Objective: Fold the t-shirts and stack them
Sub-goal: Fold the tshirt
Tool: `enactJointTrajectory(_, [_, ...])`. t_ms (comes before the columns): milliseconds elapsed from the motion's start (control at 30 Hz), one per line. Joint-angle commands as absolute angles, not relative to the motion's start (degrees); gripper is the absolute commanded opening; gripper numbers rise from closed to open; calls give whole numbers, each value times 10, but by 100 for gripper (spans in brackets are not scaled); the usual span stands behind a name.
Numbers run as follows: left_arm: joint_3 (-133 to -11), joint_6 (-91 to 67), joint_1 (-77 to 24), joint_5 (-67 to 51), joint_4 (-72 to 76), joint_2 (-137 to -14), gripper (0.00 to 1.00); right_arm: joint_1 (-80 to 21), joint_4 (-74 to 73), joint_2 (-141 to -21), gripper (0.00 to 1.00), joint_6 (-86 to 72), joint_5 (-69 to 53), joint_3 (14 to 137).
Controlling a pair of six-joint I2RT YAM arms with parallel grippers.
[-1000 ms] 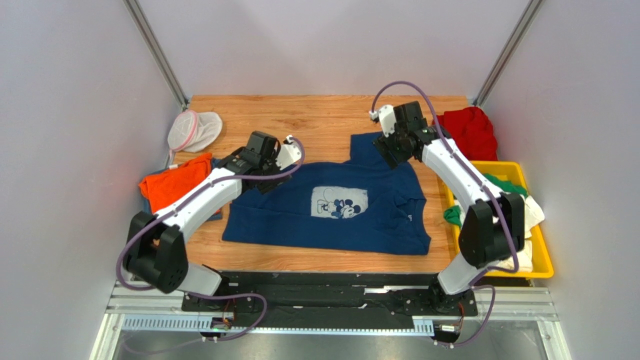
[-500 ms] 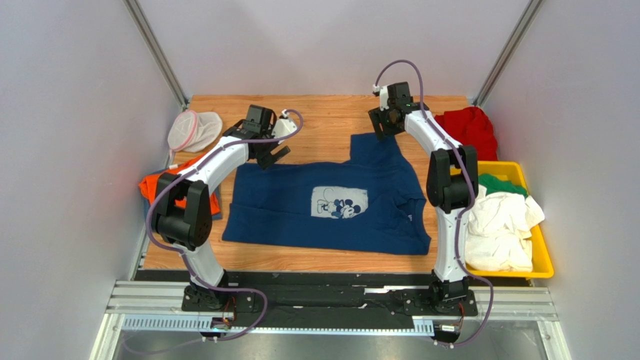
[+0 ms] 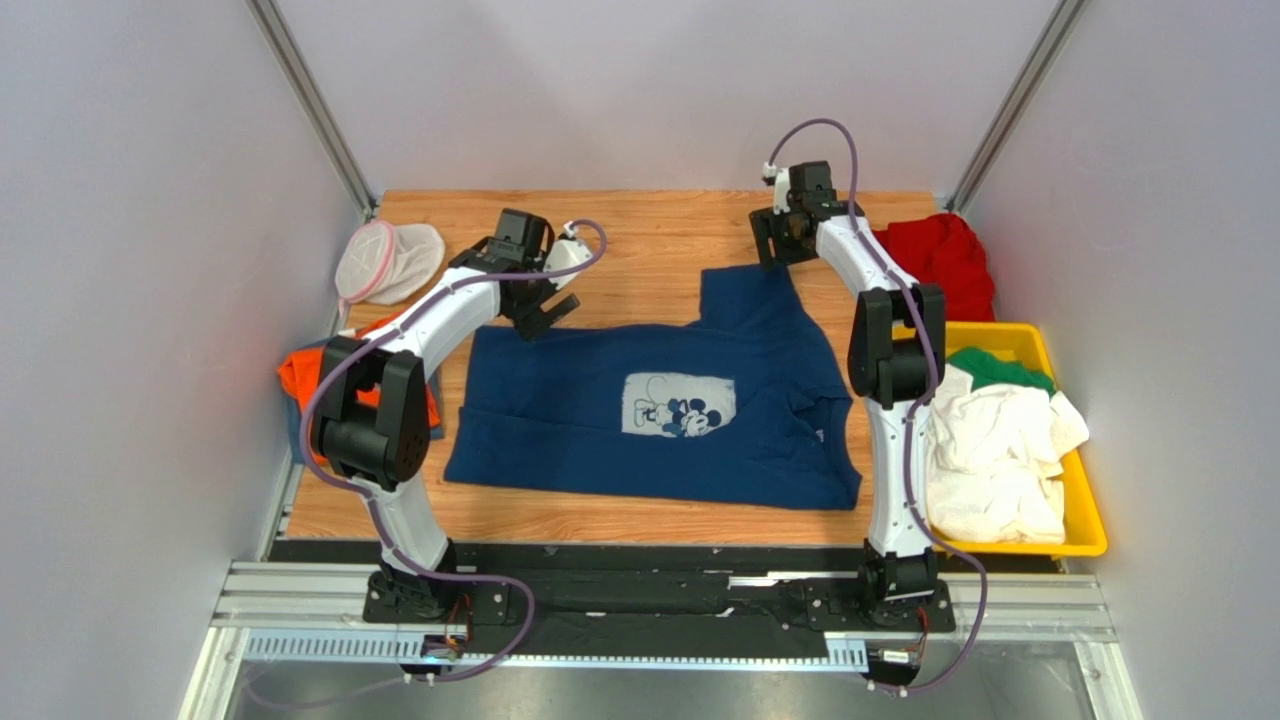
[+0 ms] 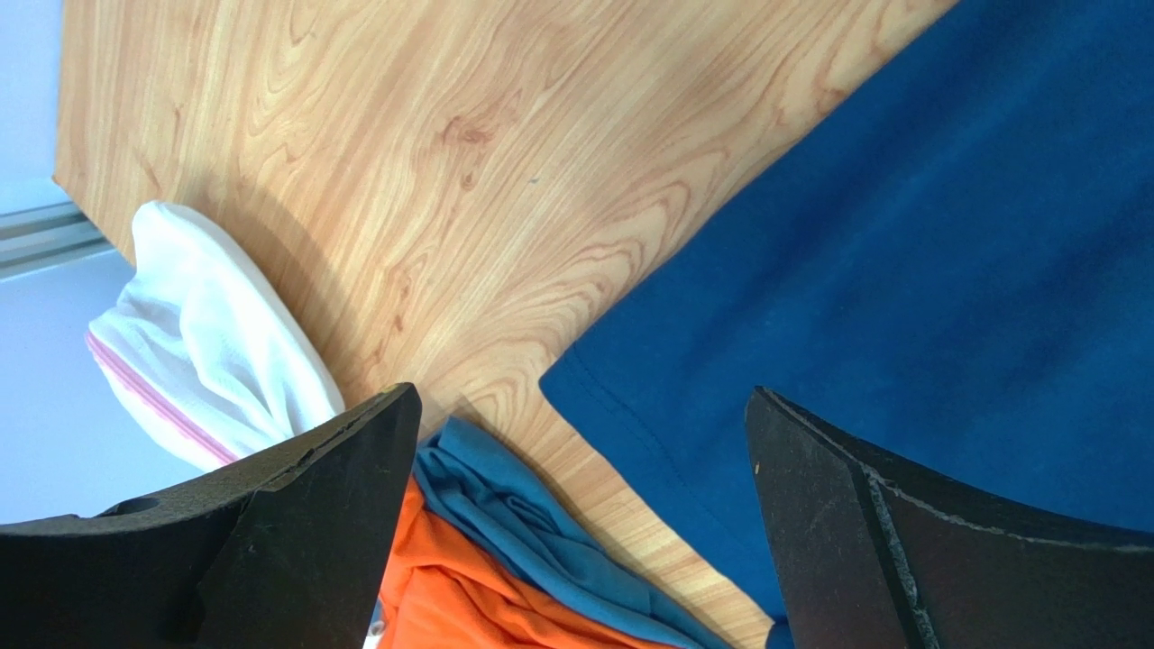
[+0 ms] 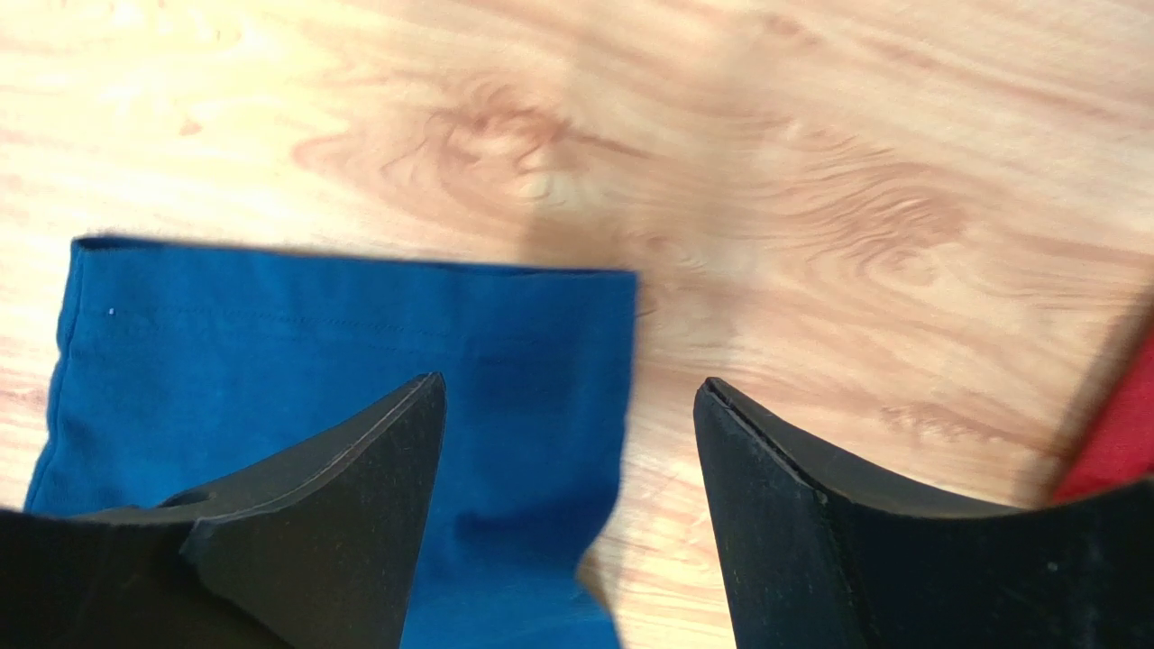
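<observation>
My right gripper takes hold of the navy t-shirt's outstretched sleeve by the outer corner of its far end next, to fold the sleeve inward.
A navy t-shirt [image 3: 661, 405] with a pale Mickey Mouse print lies spread flat on the wooden table, one sleeve sticking up at the far right. My left gripper [image 3: 544, 308] hovers open over its far-left corner [image 4: 867, 298], holding nothing. My right gripper [image 3: 769, 248] hovers open over the far end of the raised sleeve [image 5: 339, 338], holding nothing. An orange t-shirt [image 3: 323, 368] lies at the table's left edge on a blue cloth [image 4: 542, 527]. A red t-shirt [image 3: 939, 255] lies at the far right. White [image 3: 999, 458] and green [image 3: 992, 365] t-shirts fill the yellow bin.
A white mesh pouch [image 3: 383, 258] with a pink rim lies at the far-left corner, also in the left wrist view [image 4: 203, 338]. The yellow bin [image 3: 1089, 510] stands on the table, at its right edge. Grey walls enclose the table on three sides.
Both arms have stretched towards the far side. The left gripper moved from the shirt's left edge to its far-left corner. The right gripper moved from the sleeve's base to its far end.
</observation>
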State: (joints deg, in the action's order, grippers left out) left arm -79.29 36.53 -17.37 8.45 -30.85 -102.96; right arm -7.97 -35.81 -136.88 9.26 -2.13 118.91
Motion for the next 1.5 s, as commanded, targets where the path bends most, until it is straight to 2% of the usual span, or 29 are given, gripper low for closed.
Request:
enactJointTrajectory(0, [-821, 367, -171, 81, -317, -1035, 99, -73, -350, -1381, 72, 89, -39, 1234])
enactJointTrajectory(467, [-816, 379, -171, 92, -321, -1038, 99, -69, -366, -1415, 70, 85, -48, 1261])
enactJointTrajectory(633, [-810, 379, -171, 93, -319, -1038, 98, -68, -367, -1419, 65, 87, -54, 1259])
enactJointTrajectory(833, [-800, 381, -171, 93, -316, -1032, 98, -68, -373, -1422, 56, 90, -62, 1258])
enactJointTrajectory(1067, [-788, 387, -171, 99, -311, -1024, 98, -69, -377, -1418, 37, 95, -70, 1243])
enactJointTrajectory(1233, [-770, 391, -171, 105, -302, -1017, 97, -69, -374, -1409, 27, 97, -74, 1226])
enactJointTrajectory(1467, [-755, 395, -163, 106, -293, -1009, 97, -69, -367, -1390, 0, 101, -72, 1204])
